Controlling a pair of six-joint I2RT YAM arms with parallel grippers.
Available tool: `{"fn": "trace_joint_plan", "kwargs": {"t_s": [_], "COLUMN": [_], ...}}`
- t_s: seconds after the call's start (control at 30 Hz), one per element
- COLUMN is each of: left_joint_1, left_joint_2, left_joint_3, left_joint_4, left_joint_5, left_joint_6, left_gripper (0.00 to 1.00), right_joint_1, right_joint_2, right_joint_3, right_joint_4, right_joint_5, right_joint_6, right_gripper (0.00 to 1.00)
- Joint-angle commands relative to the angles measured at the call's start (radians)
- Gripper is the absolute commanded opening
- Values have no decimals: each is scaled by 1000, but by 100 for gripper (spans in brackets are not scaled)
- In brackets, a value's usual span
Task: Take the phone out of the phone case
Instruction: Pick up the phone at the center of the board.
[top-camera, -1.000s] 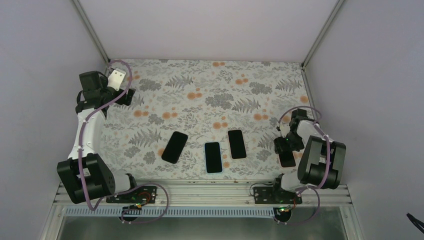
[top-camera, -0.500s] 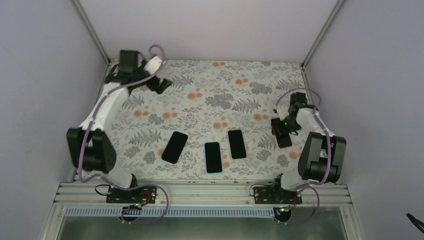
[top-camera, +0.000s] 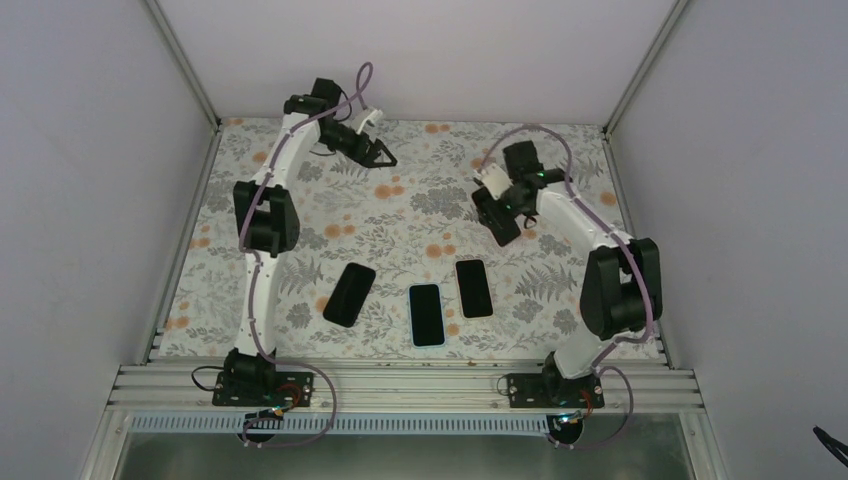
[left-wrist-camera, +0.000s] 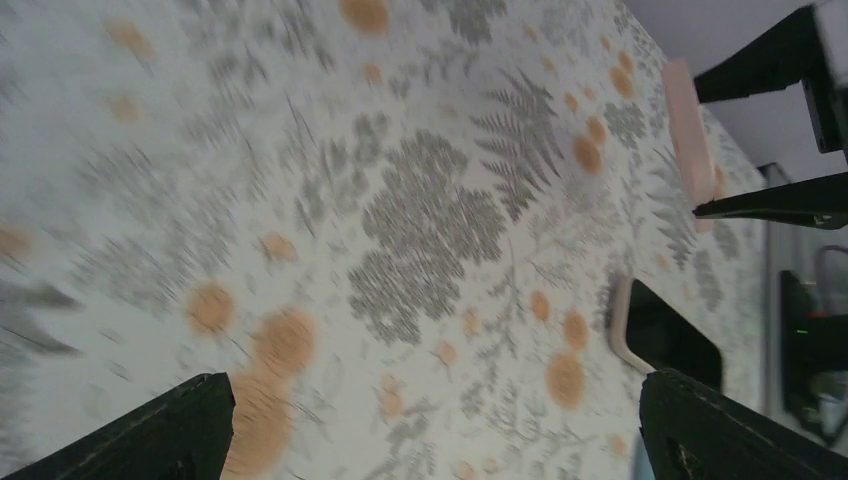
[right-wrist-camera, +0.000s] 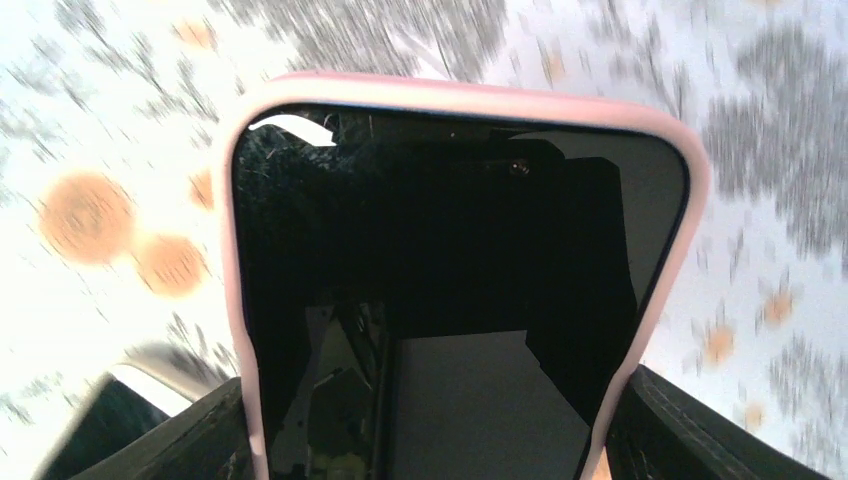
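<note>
The cased phone's other end has to stay free to take the phone out. My left gripper needs to grab the cased phone's loose end (top-camera: 488, 217) (left-wrist-camera: 689, 148) next, pinching it front-to-back.
A black-screened phone (right-wrist-camera: 450, 260) sits in a pink phone case (right-wrist-camera: 690, 200). My right gripper (right-wrist-camera: 430, 445) is shut on the case's two long sides and holds it in the air over the back middle of the table. From above it shows as a dark slab (top-camera: 500, 228) in the right gripper (top-camera: 496, 212). My left gripper (top-camera: 385, 158) hangs open and empty at the back, left of the held phone. In the left wrist view the pink case edge (left-wrist-camera: 688, 130) shows at upper right, well beyond the left gripper (left-wrist-camera: 430, 440).
Three more phones lie face up near the front: a dark one (top-camera: 349, 294), a blue-edged one (top-camera: 427, 314) and a third (top-camera: 474, 288). A pale-cased phone (left-wrist-camera: 665, 335) lies near my left finger (left-wrist-camera: 730, 430). Flower-patterned mat (top-camera: 420, 200), grey walls around.
My right arm carried the cased phone from the right edge to the back middle. My left arm swung from the far left corner along the back toward the middle, still open.
</note>
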Motion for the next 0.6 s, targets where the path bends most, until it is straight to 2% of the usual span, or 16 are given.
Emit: {"fn": "trace_joint_plan", "kwargs": {"t_s": [0.0,0.2,0.57], "left_joint_1": [-16,-25,-26], "left_joint_2": [21,25,-3], "left_joint_3": [6,2,-55], "left_joint_4": [-151,-171,-152], "left_joint_5": [127,152,126], "left_joint_6": [-58,-70,-101], "left_gripper": [100,100,100], "right_joint_1": [108,219,377], "right_joint_2": [60,173,258], "right_joint_3": [121,261,397], "right_joint_4": [74,80,145], "right_joint_5": [22,47,128], "right_joint_6": [42,45,31], "right_gripper": [57,57,57]}}
